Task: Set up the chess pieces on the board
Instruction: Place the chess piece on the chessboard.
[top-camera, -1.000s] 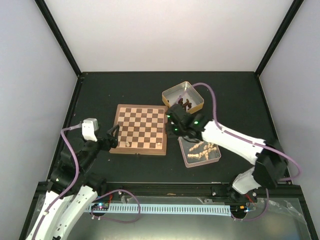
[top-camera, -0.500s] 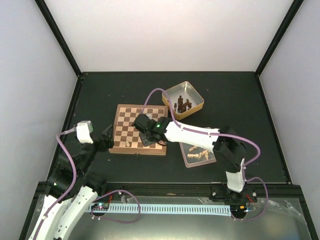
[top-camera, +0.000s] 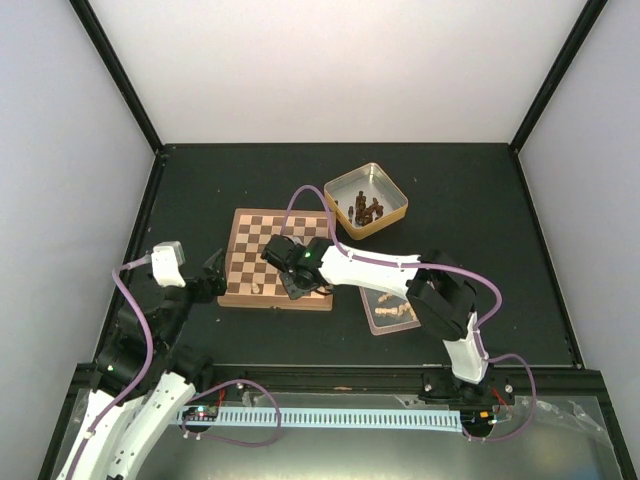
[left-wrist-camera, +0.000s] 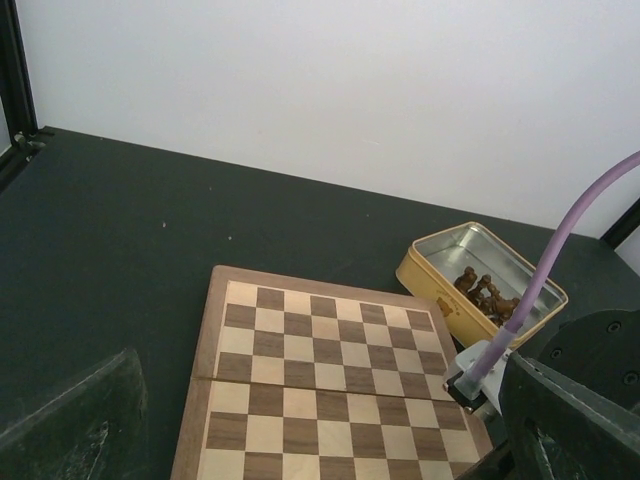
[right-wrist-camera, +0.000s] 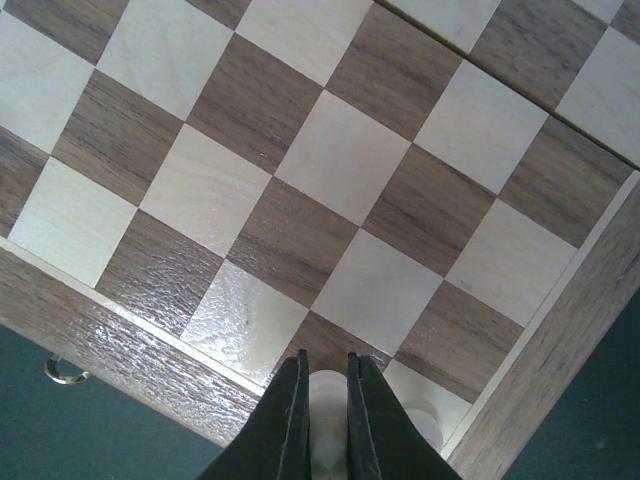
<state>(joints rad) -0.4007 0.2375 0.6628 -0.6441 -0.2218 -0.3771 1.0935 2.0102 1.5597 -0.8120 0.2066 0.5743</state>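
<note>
My right gripper opens now, since the dark square beside the corner piece lies flat below the cream piece it holds, so this piece would land there.
The board lies mid-table. My right gripper hangs over its near edge, shut on a pale cream chess piece. The piece is low over a dark square next to the board's corner; I cannot tell whether it touches. Another cream piece stands on the corner square beside it. A third cream piece stands further left on the near row. My left gripper is open just left of the board, holding nothing. In the left wrist view the board lies ahead between the fingers.
A yellow metal tin with dark brown pieces stands behind the board's right corner, also seen in the left wrist view. A grey tray of cream pieces lies right of the board, partly under the right arm.
The right arm swung left from over the tray to the board's near edge, carrying a cream piece. The left gripper drew back slightly from the board.
</note>
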